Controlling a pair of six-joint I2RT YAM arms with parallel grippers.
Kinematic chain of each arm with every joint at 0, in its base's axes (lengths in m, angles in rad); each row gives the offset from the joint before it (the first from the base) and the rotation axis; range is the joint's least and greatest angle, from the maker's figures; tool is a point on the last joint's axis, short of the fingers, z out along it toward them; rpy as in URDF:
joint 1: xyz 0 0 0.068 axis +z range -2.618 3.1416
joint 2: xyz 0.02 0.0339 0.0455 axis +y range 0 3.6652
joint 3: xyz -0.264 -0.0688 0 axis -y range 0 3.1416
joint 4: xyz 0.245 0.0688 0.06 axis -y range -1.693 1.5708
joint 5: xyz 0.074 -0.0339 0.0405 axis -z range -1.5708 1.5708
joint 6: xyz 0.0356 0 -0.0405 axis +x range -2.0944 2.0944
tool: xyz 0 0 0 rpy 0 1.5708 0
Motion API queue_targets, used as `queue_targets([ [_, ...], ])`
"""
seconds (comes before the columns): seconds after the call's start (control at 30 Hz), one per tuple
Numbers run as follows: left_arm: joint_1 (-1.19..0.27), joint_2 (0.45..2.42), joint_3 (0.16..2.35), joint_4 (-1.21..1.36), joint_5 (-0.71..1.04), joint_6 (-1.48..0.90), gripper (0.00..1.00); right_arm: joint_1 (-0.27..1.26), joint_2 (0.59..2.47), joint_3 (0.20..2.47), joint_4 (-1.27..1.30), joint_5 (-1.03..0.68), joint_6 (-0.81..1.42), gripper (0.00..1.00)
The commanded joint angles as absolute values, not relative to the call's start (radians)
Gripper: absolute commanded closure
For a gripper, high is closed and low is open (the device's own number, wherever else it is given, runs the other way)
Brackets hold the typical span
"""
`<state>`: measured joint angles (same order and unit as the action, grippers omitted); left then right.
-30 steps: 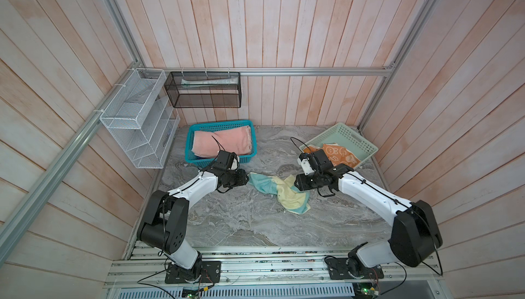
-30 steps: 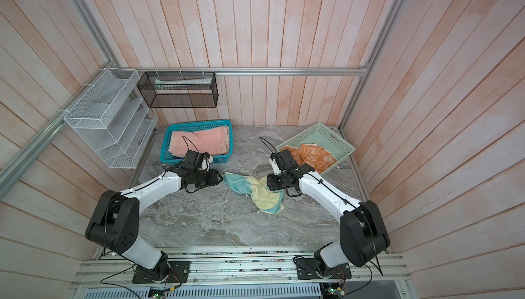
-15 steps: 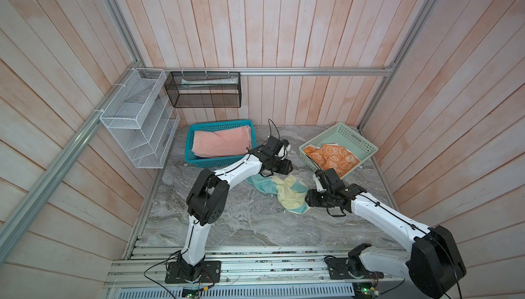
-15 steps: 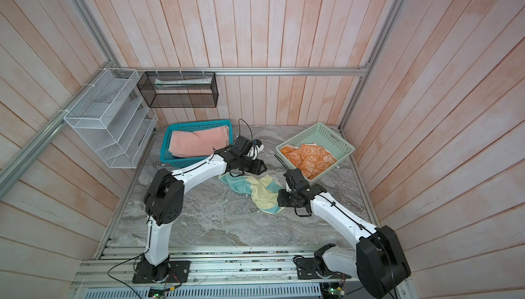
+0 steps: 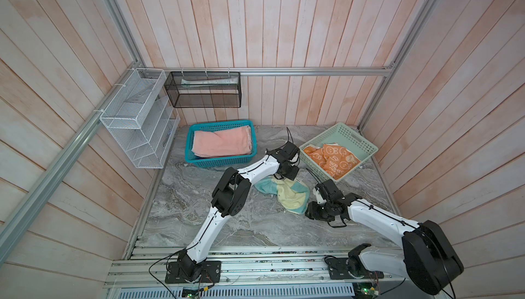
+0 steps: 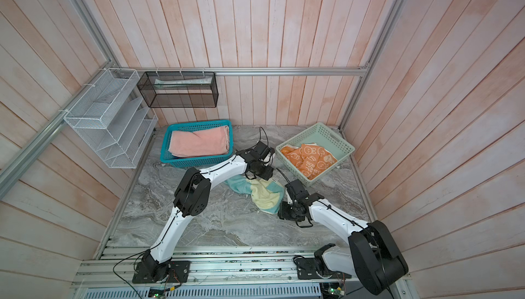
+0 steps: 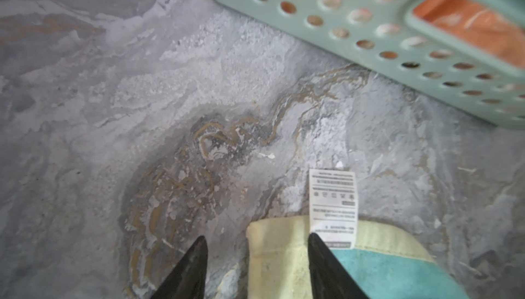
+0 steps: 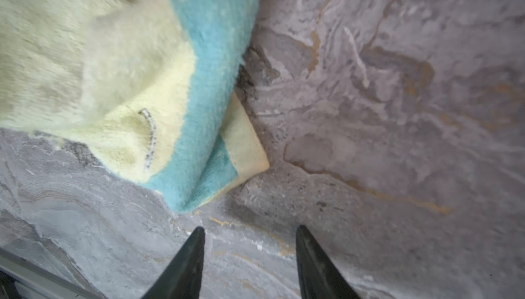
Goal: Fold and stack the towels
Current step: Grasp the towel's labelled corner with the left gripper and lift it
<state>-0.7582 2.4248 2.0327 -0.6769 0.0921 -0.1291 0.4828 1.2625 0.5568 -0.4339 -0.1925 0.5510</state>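
Note:
I will next pick up the towel with my left gripper by its yellow hem corner (image 7: pixel 277 235) beside the white tag (image 7: pixel 332 198), so the crumpled towel can be spread and folded.
A pale yellow and teal towel (image 5: pixel 284 195) (image 6: pixel 264 195) lies crumpled mid-table. My left gripper (image 5: pixel 289 174) (image 7: pixel 255 238) is open at its far corner, by the tray. Its jaws straddle the yellow hem (image 7: pixel 278 255) next to a white tag (image 7: pixel 332 198). Open too, my right gripper (image 5: pixel 308 212) (image 8: pixel 250 228) hovers over bare table just short of the towel's near right corner (image 8: pixel 247 152), nothing between its fingers. In both top views a folded salmon pink towel (image 5: pixel 221 142) (image 6: pixel 199 141) lies in the teal basket. An orange towel with white rabbits (image 5: pixel 332 158) (image 6: pixel 308 158) lies rumpled in the pale green tray.
The teal basket (image 5: pixel 218 164) stands at the back left and the pale green tray (image 5: pixel 360 144) (image 7: pixel 369 42) at the back right, close to my left gripper. A white wire rack (image 5: pixel 136 118) and a black mesh shelf (image 5: pixel 204 90) hang on the walls.
My left arm swung from beside the teal basket to the towel's far corner by the tray. My right gripper came from near the tray to the towel's near right corner.

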Motion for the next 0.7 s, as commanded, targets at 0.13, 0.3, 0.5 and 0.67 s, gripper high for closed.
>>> queue_targets([
  [0.13,-0.813,2.469,2.000,-0.707,0.038,-0.085,0.45,0.480,1.357,0.565,-0.380,-0.186,0.518,0.47],
  [0.3,-0.813,2.451,1.977,-0.697,0.066,-0.091,0.78,0.480,1.397,0.587,-0.365,-0.170,0.487,0.69],
  [0.5,-0.811,2.335,1.913,-0.601,0.121,-0.105,1.00,0.480,1.305,0.627,-0.416,-0.107,0.469,1.00],
  [0.67,-0.797,2.141,1.795,-0.496,0.112,-0.126,1.00,0.480,1.164,0.667,-0.489,-0.061,0.468,1.00],
])
